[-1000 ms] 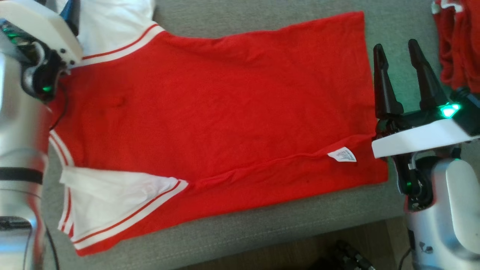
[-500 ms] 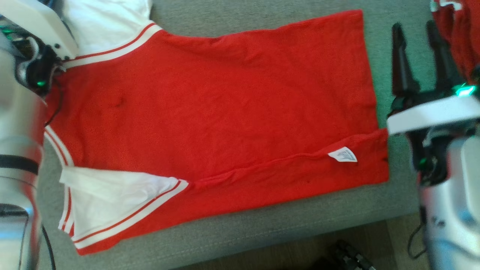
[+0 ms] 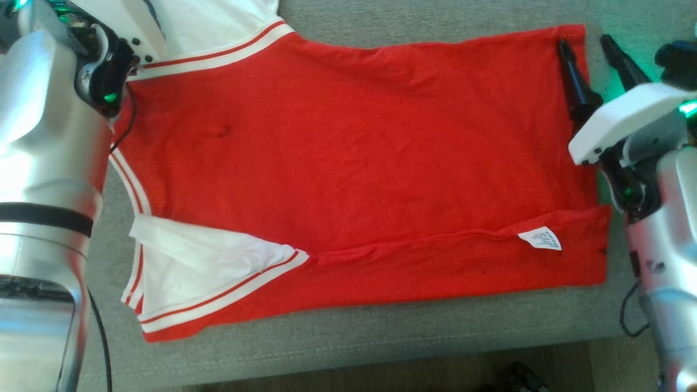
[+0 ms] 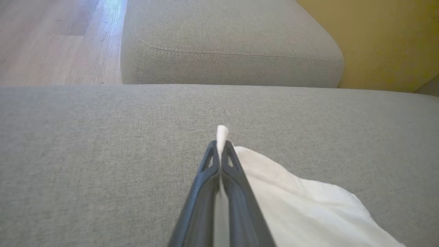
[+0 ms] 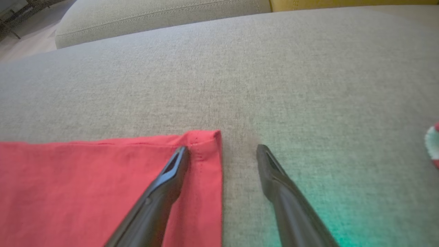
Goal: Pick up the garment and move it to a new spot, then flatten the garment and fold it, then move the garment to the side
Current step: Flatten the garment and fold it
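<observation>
My right gripper pinches the garment by its raised hem corner (image 3: 578, 34) next, since the red body of the garment (image 3: 366, 144) lies spread flat on the cushion.
The garment (image 3: 354, 152), a red shirt with white, red-striped sleeves, lies with its near side and sleeve folded inward on the grey cushion (image 3: 381, 337), with a white care label (image 3: 540, 238) near its right hem. In the left wrist view my left gripper (image 4: 219, 144) is shut on a pinch of the far white sleeve (image 4: 291, 199), and a tuft of cloth pokes out past the tips. My right gripper (image 3: 585, 46) is open at the far right hem corner. In the right wrist view, the right gripper (image 5: 222, 149) has one finger over the red cloth (image 5: 85, 185) and the other over bare cushion.
A second grey cushion (image 4: 223, 41) lies beyond the one I work on, with wooden floor (image 4: 51, 41) to its left and a yellow surface (image 4: 384, 37) to its right. A bit of red-and-white fabric (image 5: 432, 144) shows at the right wrist view's edge.
My left gripper has shut on the white sleeve. My right gripper has moved forward along the hem to the far corner, still open. The head camera has shifted, sliding the picture rightward.
</observation>
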